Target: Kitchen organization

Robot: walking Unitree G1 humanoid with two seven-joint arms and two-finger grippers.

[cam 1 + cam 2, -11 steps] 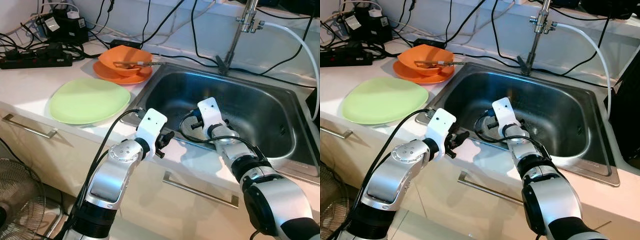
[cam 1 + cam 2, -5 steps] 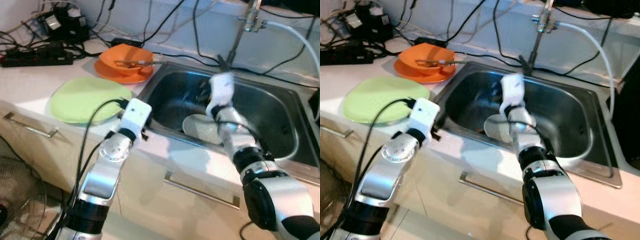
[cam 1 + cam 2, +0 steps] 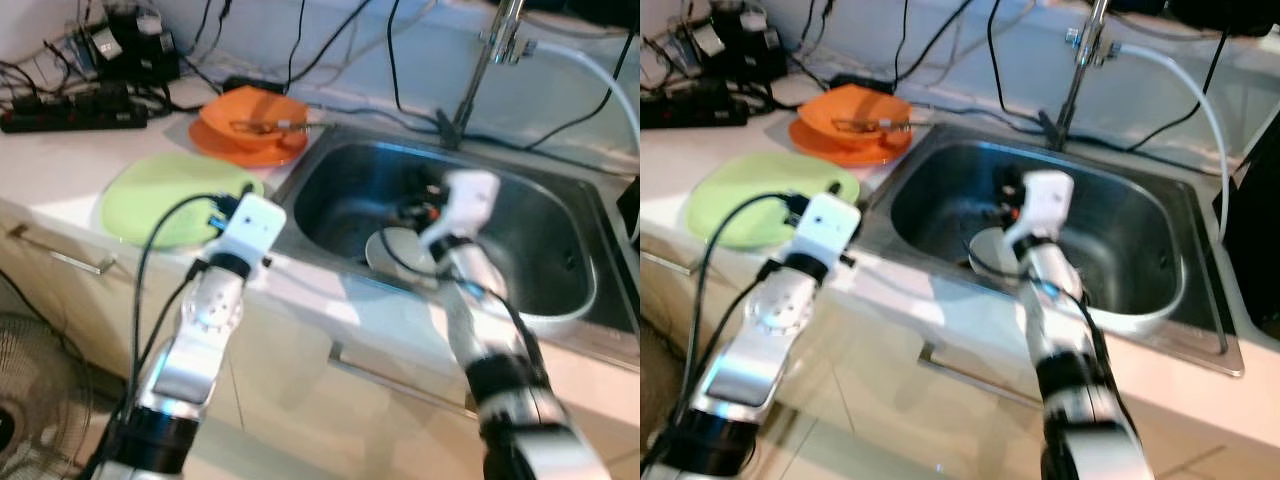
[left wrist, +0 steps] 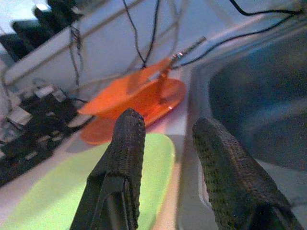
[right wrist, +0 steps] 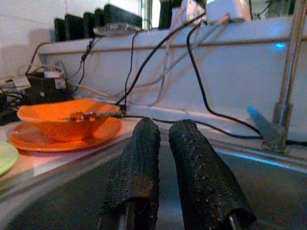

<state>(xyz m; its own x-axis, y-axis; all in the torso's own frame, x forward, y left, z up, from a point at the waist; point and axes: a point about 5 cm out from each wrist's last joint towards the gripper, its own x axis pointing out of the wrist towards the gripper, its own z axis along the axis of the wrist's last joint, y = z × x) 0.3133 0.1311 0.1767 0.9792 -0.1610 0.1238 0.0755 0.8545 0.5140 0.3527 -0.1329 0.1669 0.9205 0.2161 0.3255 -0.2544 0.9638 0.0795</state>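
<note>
The green plate spreads far wider than my open fingers. Next, I should pinch the plate with my left gripper by its thin rim facing the sink.
A pale green plate [image 3: 160,195] lies on the counter left of the steel sink [image 3: 540,230]. Behind it an orange bowl [image 3: 250,115] with a metal utensil [image 3: 295,125] sits on an orange plate [image 3: 240,150]. A white dish [image 3: 395,250] lies on the sink floor. My left gripper [image 4: 168,124] is open and empty above the counter edge by the green plate's right rim, pointing at the orange bowl. My right gripper [image 5: 164,129] is held level above the sink, pointing at the back wall, its fingers [image 5: 136,177] nearly together with nothing between them.
A faucet [image 3: 480,70] rises behind the sink, with black cables and a white hose along the back wall. A power strip [image 3: 70,115] and chargers crowd the far left of the counter. Drawer handles [image 3: 60,262] run below the edge; a fan [image 3: 20,400] stands on the floor.
My left arm has swung up from the counter front to over the green plate's edge. My right gripper has lifted out of the sink, uncovering the white dish.
</note>
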